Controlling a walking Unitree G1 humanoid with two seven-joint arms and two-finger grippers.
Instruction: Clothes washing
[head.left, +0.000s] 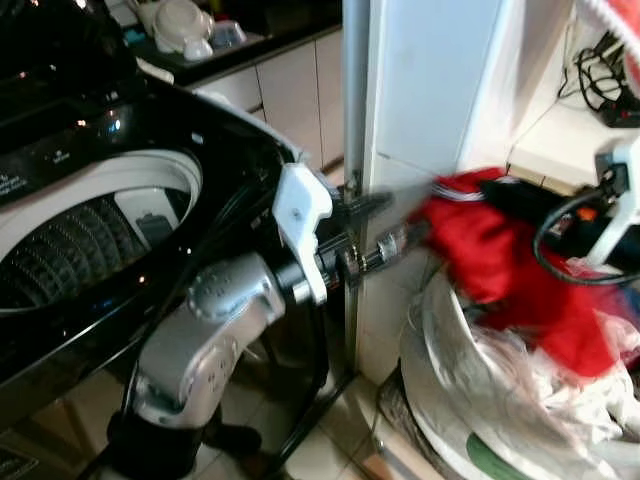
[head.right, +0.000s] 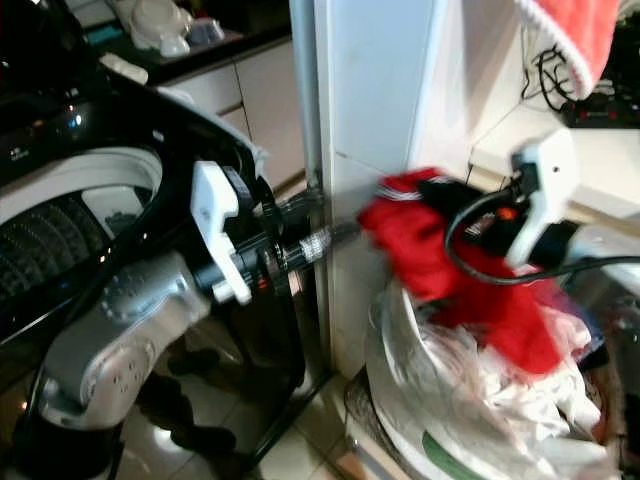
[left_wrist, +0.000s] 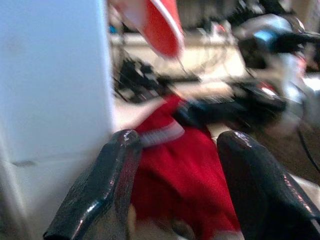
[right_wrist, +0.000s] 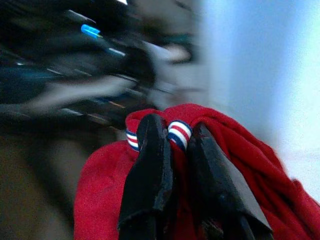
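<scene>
The left gripper next needs to grab the garment just below its raised striped trim, because the lower cloth hangs slack over the basket.
A red garment with striped trim hangs over a white laundry basket at the right. My right gripper reaches in from the right and is shut on the garment's trimmed edge. My left gripper stretches from the middle toward the garment, fingers apart, with the red cloth just beyond them. Whether the left fingers touch the cloth I cannot tell. At the left, the top-loading washing machine stands with its drum uncovered.
A white pillar and a metal pole stand between washer and basket. The basket holds pale clothes. A shelf with black cables is behind it, and a red cloth hangs above.
</scene>
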